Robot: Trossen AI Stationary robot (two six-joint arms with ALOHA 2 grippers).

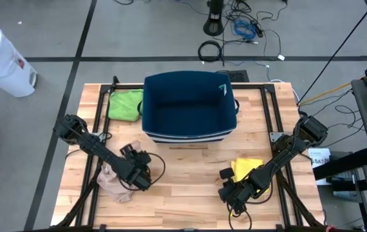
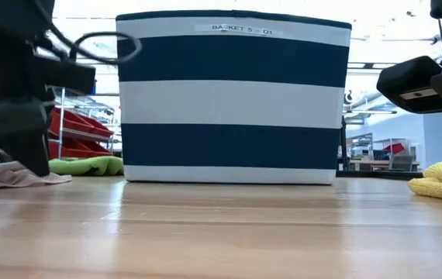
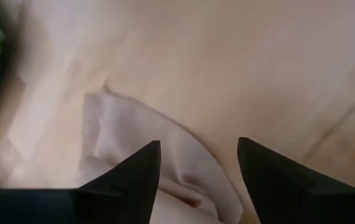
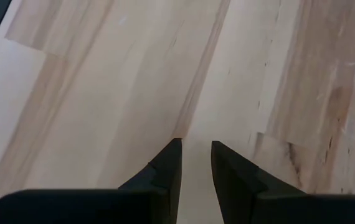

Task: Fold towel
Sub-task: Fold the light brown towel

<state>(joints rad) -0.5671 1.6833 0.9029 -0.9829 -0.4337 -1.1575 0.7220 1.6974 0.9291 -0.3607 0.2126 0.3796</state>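
The left gripper should next grab the pale pink towel by its edge (image 3: pixel 210 154) to spread and fold the towel.
A pale pink towel (image 1: pixel 109 180) lies crumpled on the wooden table near its front left; in the left wrist view the towel (image 3: pixel 140 143) shows soft folds. My left gripper (image 3: pixel 199 149) hangs open just above the towel's right part, fingers pointing steeply down; the towel lies slack beneath them. A yellow towel (image 1: pixel 246 169) lies at the front right. My right gripper (image 4: pixel 196 149) hovers over bare wood beside it, on its near left, fingers a narrow gap apart with nothing between them.
A navy and white striped basket (image 1: pixel 190 77) stands at the table's far middle, and a green cloth (image 1: pixel 125 104) lies to its left. Bare wood stretches between the two arms at the front. Black frame rails run along both table sides.
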